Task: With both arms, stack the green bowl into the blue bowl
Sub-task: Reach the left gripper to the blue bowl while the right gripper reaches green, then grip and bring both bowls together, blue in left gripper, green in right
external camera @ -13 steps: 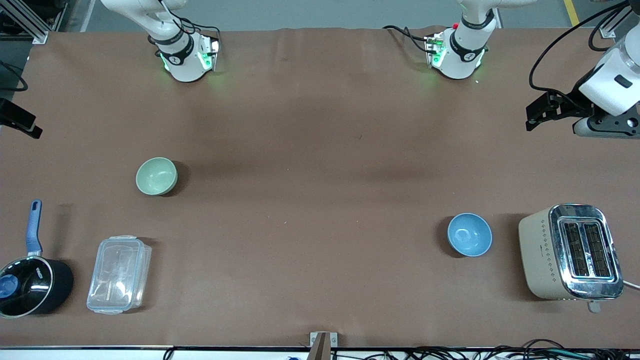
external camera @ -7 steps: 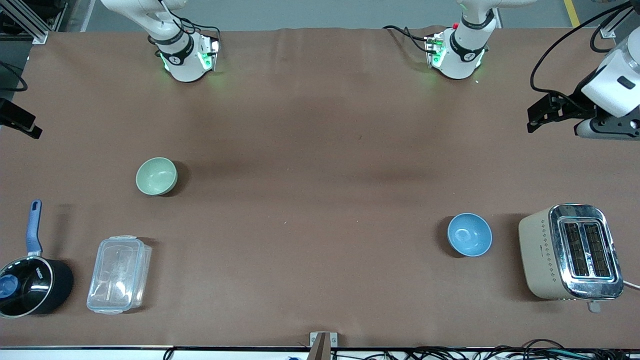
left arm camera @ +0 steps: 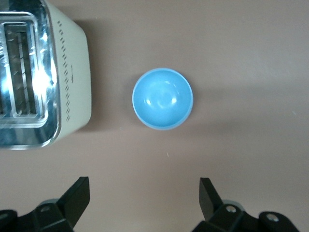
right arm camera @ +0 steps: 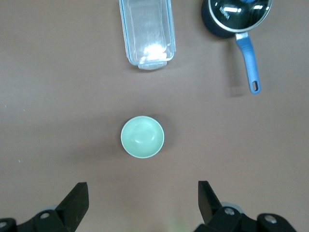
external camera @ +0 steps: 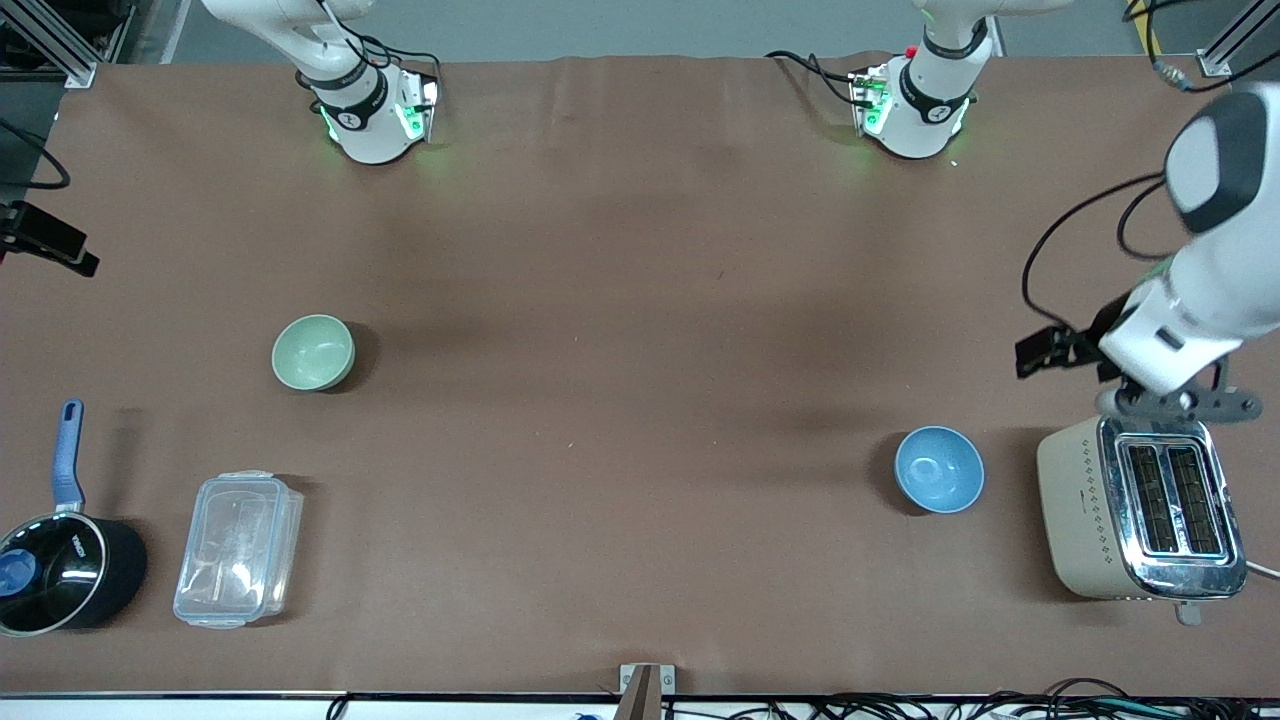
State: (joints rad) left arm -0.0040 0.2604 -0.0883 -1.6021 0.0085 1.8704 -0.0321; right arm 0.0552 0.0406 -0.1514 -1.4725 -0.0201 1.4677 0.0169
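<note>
The green bowl still needs to be stacked into the blue bowl (external camera: 939, 469). My right gripper will grab the green bowl by its rim (external camera: 314, 317) next.
The blue bowl (external camera: 939, 469) stands upright and empty beside the toaster, toward the left arm's end of the table. It also shows in the left wrist view (left arm camera: 162, 98). My left gripper (left arm camera: 144, 198) is open and empty, high over bare table close to the blue bowl; its hand (external camera: 1168, 400) shows above the toaster's farther edge. The green bowl (external camera: 313, 352) stands upright and empty toward the right arm's end, and also shows in the right wrist view (right arm camera: 142, 137). My right gripper (right arm camera: 143, 200) is open and empty, high over the table near the green bowl.
A cream toaster (external camera: 1140, 505) stands beside the blue bowl at the table's end. A clear plastic container (external camera: 238, 548) and a black saucepan with a blue handle (external camera: 60, 560) lie nearer the front camera than the green bowl.
The left arm has swung from the table's end toward the front camera and now hangs over the toaster's farther edge. The bowls have not moved.
</note>
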